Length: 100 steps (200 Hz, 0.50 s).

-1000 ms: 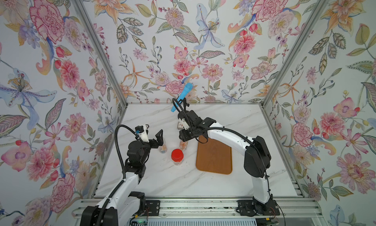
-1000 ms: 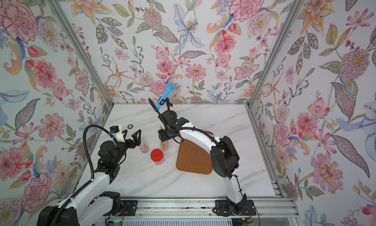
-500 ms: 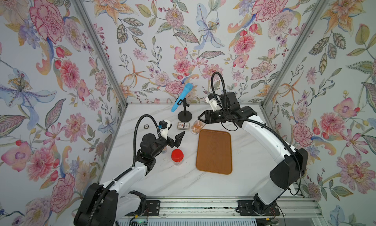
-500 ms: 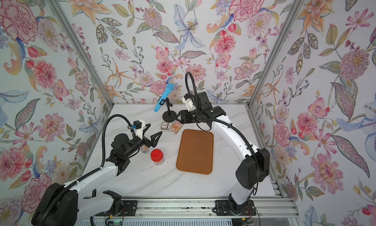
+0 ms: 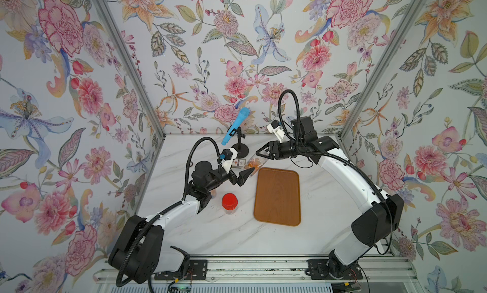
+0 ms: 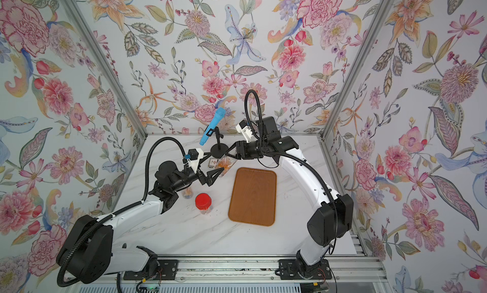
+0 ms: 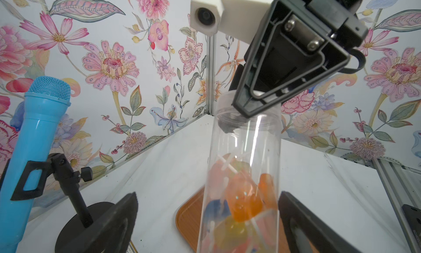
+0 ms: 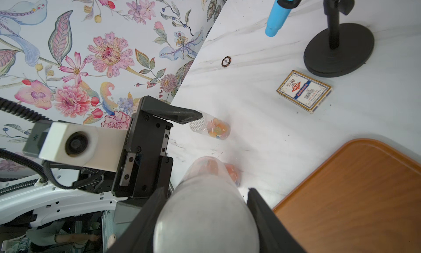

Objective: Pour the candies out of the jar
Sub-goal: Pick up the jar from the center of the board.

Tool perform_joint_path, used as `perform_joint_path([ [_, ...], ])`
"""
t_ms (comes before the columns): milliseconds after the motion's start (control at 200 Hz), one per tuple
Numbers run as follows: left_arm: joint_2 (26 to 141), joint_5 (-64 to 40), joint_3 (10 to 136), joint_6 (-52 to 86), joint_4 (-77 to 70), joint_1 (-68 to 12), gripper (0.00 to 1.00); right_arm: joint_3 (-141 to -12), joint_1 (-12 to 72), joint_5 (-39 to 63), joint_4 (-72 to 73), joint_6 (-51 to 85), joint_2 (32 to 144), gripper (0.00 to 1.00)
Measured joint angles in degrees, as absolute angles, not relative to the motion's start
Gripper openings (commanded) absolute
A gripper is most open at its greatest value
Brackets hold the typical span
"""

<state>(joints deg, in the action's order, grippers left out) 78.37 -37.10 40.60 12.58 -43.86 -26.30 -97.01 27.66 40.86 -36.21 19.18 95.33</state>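
My left gripper will grab the jar around the end packed with candies. The opposite end of the jar then stays free for pouring the candies out.
A clear jar (image 5: 255, 162) hangs tilted just off the far left corner of the wooden tray (image 5: 278, 199). My right gripper (image 5: 259, 154) is shut on its upper end (image 8: 205, 192). The candies (image 7: 243, 195), orange, blue, yellow and pink heads on pale sticks, lie packed in the jar's lower end. My left gripper (image 5: 246, 161) stands wide open around that lower end (image 7: 207, 201), the jar nearer one finger (image 7: 293, 208) than the other. I see no contact. Whether a lid is on the jar does not show.
A red-lidded jar (image 5: 229, 200) stands left of the tray. Another candy jar (image 8: 210, 127) stands upright on the table under my left arm. A card pack (image 8: 304, 91), a poker chip (image 8: 226, 61) and a blue toy microphone (image 5: 234, 128) on a black stand sit at the back.
My right arm carried the jar from beside the red-lidded jar to the tray's far left corner and now moves only slowly. My left gripper reached right until its open fingers flank the jar.
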Motion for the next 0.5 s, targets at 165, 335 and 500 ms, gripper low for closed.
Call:
perform_joint_path([
  [165, 79.0, -38.7, 41.4, 12.2, -43.7, -27.1, 0.98, -97.0, 27.4, 42.2, -36.1, 19.8, 94.3, 0.31],
  [335, 79.0, -38.9, 41.4, 11.5, -43.5, -27.5, 0.95, -97.0, 27.4, 43.3, -35.1, 20.4, 93.0, 0.31],
  [500, 79.0, -38.8, 41.4, 11.2, -43.3, -27.5, 0.92, -97.0, 27.4, 43.8, -34.5, 20.7, 92.9, 0.31],
])
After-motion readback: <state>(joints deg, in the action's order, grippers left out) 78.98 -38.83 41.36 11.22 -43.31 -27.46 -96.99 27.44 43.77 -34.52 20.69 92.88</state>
